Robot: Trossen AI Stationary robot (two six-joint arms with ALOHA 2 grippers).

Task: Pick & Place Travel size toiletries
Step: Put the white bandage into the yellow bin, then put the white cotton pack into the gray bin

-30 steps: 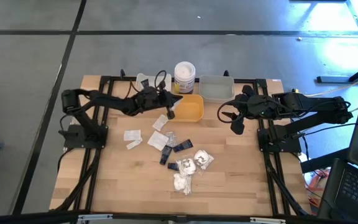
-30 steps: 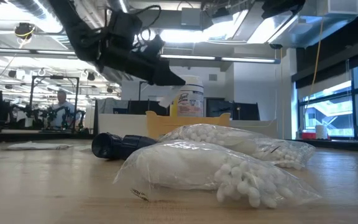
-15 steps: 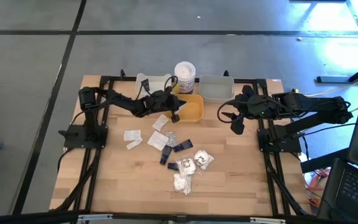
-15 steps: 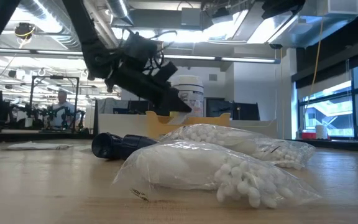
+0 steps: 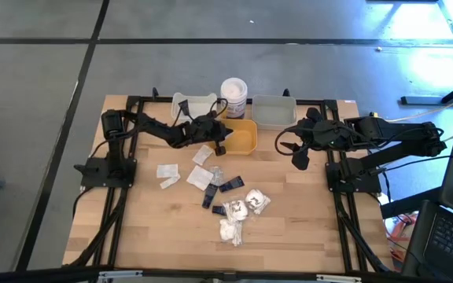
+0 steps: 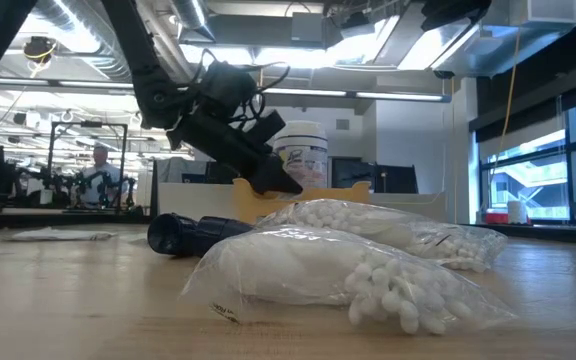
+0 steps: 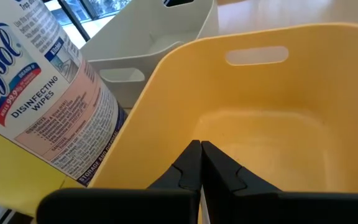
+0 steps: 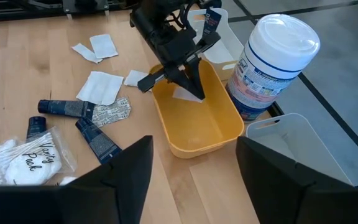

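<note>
The sachet (image 7: 205, 208) is hanging inside the sides of the yellow tray. My left gripper will let go of it now.
My left gripper (image 5: 220, 144) is shut on a small white sachet (image 8: 180, 93) and reaches over the left rim into the yellow tray (image 5: 244, 138). In its own wrist view the shut fingers (image 7: 191, 168) point into that tray's hollow. Other toiletries lie on the wooden table: white sachets (image 5: 167, 170), black tubes (image 5: 231, 185) and clear packs of cotton swabs (image 5: 246, 206). My right gripper (image 5: 297, 153) hangs open above the table's right side, with nothing between its fingers. My left gripper pinches the sachet between its fingertips (image 8: 194, 87). The fingers come slanting down from the table's left. The sachet's free part (image 8: 178, 94) hangs beside and below them inside the yellow tray. I cannot tell whether it touches the tray's floor.
Behind the yellow tray stand a white tray (image 5: 195, 104), a wipes canister (image 5: 233, 96) and a pale grey tray (image 5: 274, 112). A swab pack (image 6: 338, 275) lies close in front of the low camera. Bare wood lies along the table's near edge.
My left gripper has sunk and tipped its fingers further down, moving a little toward the table's right, into the yellow tray. It has stayed shut, and the sachet has gone down with it.
</note>
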